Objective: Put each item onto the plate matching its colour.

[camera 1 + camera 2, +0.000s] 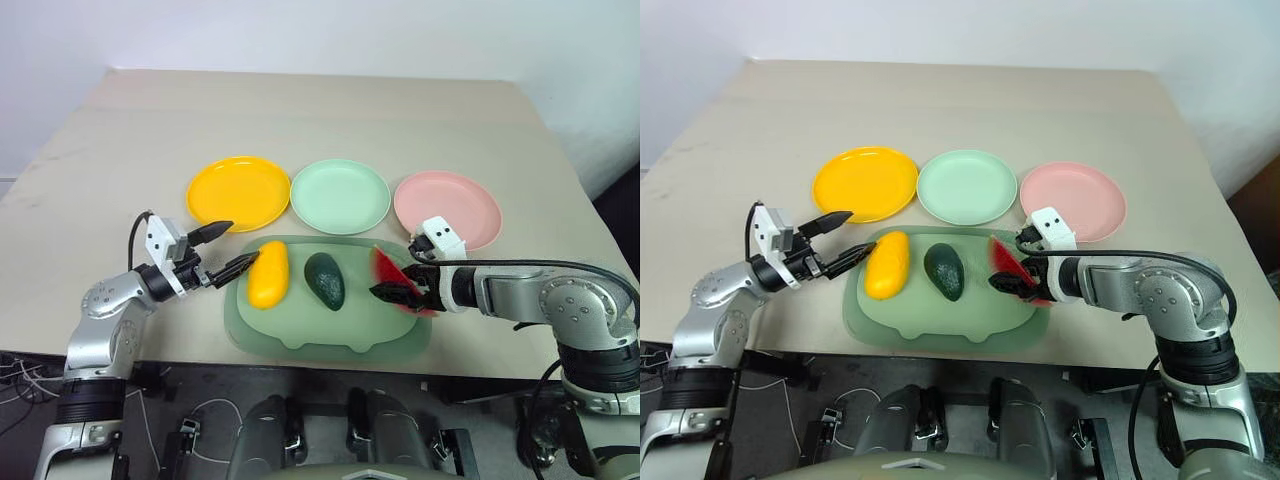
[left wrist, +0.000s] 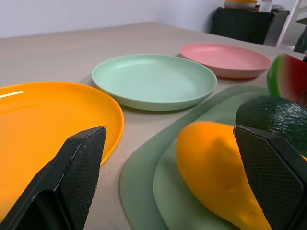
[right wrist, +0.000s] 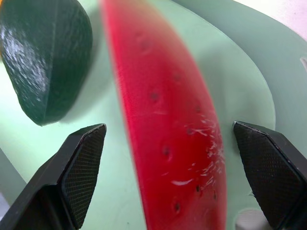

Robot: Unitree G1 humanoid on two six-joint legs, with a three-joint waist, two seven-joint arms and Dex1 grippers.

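Note:
The right gripper's fingers reach down on either side of the red watermelon wedge in the right wrist view, so my right gripper closes on the wedge next.
On the pale green tray (image 1: 300, 340) lie the yellow-orange mango (image 1: 268, 274), the dark green avocado (image 1: 325, 280) and the red watermelon wedge (image 1: 390, 268). Behind the tray stand the yellow-orange plate (image 1: 238, 192), the mint green plate (image 1: 340, 196) and the pink plate (image 1: 447, 208), all bare. My left gripper (image 1: 243, 243) is open at the tray's left edge, pointing level at the mango's end (image 2: 216, 167) without touching it. My right gripper (image 3: 169, 125) is open and tilted down, its fingers (image 3: 81, 163) standing either side of the watermelon wedge (image 3: 163, 110), clear of it.
The beige table (image 1: 320, 110) stretches beyond the plates. The tray sits close to the table's front edge (image 1: 180, 355), with cables hanging below it. A white wall stands behind the table.

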